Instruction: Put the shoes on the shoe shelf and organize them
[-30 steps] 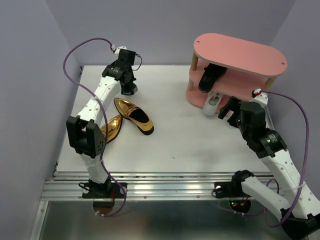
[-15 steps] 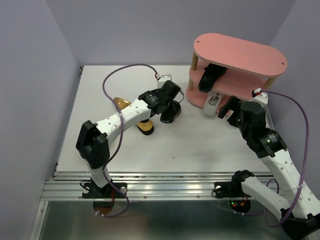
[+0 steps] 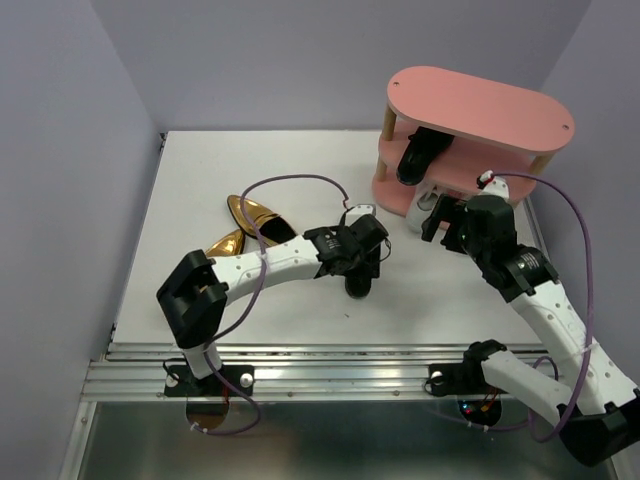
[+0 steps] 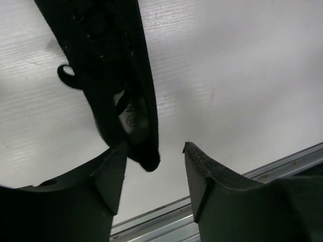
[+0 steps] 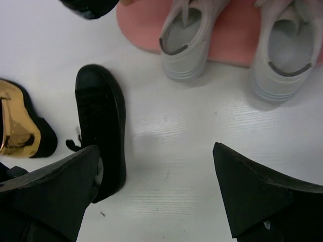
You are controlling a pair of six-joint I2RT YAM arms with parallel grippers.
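The black shoe goes on the shoe shelf's middle level, so my right gripper next grabs it by its collar edge (image 5: 107, 168).
A black shoe (image 3: 358, 284) lies on the white table mid-front, its heel end between the fingers of my left gripper (image 3: 362, 262). In the left wrist view the black shoe (image 4: 113, 80) lies against the left finger and apart from the right one, and the left gripper (image 4: 155, 147) is open. My right gripper (image 3: 440, 215) hangs open and empty in front of the pink shoe shelf (image 3: 520, 118). Beneath the right gripper (image 5: 156, 186), the black shoe (image 5: 101, 131) lies to the left. Two white sneakers (image 5: 184, 40) (image 5: 285, 50) stand on the shelf's bottom board (image 5: 232, 43). A second black shoe (image 3: 415, 155) sits on the middle tier.
Two gold heels (image 3: 255, 217) (image 3: 225, 245) lie at the table's left, behind the left arm. One gold heel (image 5: 17, 131) shows at the left edge of the right wrist view. The table's metal front rail (image 4: 282, 166) is close below the left gripper.
The left arm swung from the far left to the table's centre front with the black shoe, and its jaws have opened. The right gripper shifted slightly left.
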